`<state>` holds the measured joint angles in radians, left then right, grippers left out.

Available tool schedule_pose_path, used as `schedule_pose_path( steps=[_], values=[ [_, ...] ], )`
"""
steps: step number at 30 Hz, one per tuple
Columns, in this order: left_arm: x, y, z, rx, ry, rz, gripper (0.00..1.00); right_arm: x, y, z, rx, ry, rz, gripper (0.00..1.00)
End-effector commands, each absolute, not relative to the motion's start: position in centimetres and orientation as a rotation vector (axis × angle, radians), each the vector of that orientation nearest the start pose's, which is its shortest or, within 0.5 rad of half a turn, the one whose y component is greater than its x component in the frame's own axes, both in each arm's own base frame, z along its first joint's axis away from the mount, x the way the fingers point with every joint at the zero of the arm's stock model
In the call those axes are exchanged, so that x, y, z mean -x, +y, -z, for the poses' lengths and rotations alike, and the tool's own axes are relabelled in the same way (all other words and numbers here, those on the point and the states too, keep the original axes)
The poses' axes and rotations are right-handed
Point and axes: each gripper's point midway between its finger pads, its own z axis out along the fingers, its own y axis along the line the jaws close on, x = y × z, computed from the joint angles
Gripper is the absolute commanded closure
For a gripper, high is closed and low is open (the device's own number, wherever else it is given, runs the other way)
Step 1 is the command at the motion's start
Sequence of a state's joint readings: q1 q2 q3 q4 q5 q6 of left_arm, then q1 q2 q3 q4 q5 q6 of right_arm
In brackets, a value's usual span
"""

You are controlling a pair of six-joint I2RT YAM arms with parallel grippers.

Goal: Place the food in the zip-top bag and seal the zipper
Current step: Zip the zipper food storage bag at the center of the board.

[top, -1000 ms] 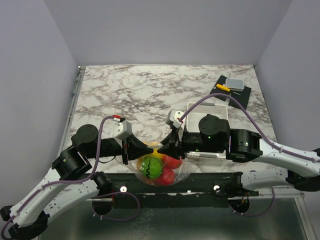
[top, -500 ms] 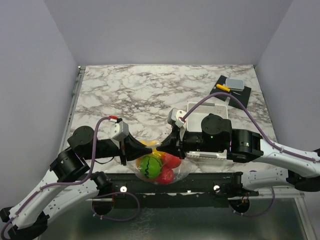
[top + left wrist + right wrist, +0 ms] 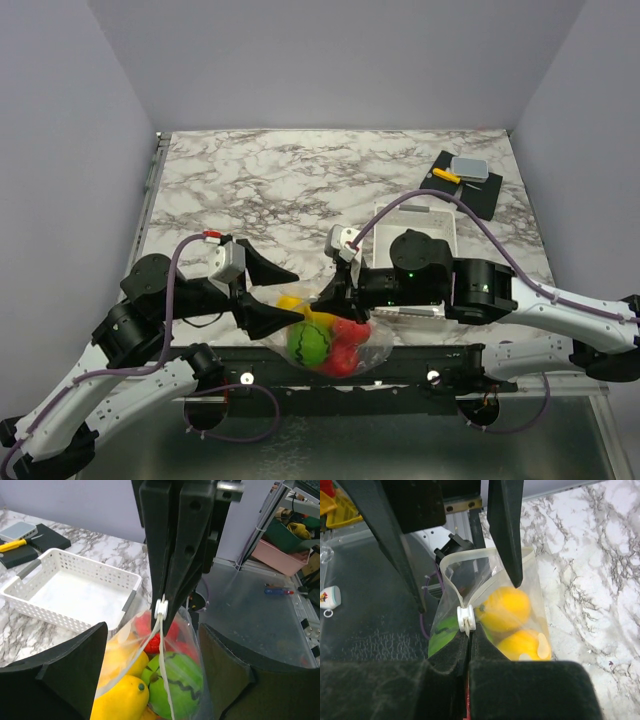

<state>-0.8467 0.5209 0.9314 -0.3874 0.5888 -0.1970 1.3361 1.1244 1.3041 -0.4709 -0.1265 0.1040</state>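
I need to seal the zipper next by gripping its white slider (image 3: pixel 311 301) (image 3: pixel 161 609) across the sides with my left gripper, while my right gripper keeps holding the zipper.
The zip-top bag (image 3: pixel 372 345) hangs at the table's near edge, holding the food: a green striped fruit (image 3: pixel 182 680), yellow fruits (image 3: pixel 506 607) and red pieces (image 3: pixel 156 642). My right gripper (image 3: pixel 470 634) is shut on the zipper (image 3: pixel 164 660), with its white slider (image 3: pixel 465 617) at the fingertips. From above, the right gripper (image 3: pixel 316 303) meets the bag's top. My left gripper (image 3: pixel 152 630) is open, one finger on each side of the bag's mouth, touching nothing. In the top view the left gripper (image 3: pixel 298 295) sits just left of the bag.
A white slotted basket (image 3: pixel 445 222) stands behind the right arm, also seen as the basket (image 3: pixel 75 590) from the left wrist. A black mat (image 3: pixel 480 190) with a grey box and a yellow item lies far right. The bag hangs over the table's near edge.
My left gripper has let go of the bag's mouth, opened wide and drawn back to the left. The right gripper stays shut on the zipper and has shifted slightly left.
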Motion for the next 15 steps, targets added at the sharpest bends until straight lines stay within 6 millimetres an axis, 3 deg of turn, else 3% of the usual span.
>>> schedule_pose_path(
  steps=[1, 7, 11, 15],
  values=[
    [-5.6, -22.5, -38.2, -1.023, 1.282, 1.249, 0.24, -4.9, 36.1, -35.0, 1.279, 1.576, -1.122, 0.99],
    [-5.7, -23.4, -37.6, -1.061, 1.298, 1.272, 0.24, -4.9, 36.1, -34.3, 1.295, 1.618, -1.107, 0.99],
    [-5.5, -23.9, -36.7, -1.099, 1.310, 1.299, 0.38, -4.8, 36.0, -34.3, 1.298, 1.620, -1.106, 0.99],
    [-5.2, -24.1, -36.3, -1.126, 1.314, 1.322, 0.44, -4.7, 35.9, -34.3, 1.308, 1.618, -1.106, 0.99]
  ],
)
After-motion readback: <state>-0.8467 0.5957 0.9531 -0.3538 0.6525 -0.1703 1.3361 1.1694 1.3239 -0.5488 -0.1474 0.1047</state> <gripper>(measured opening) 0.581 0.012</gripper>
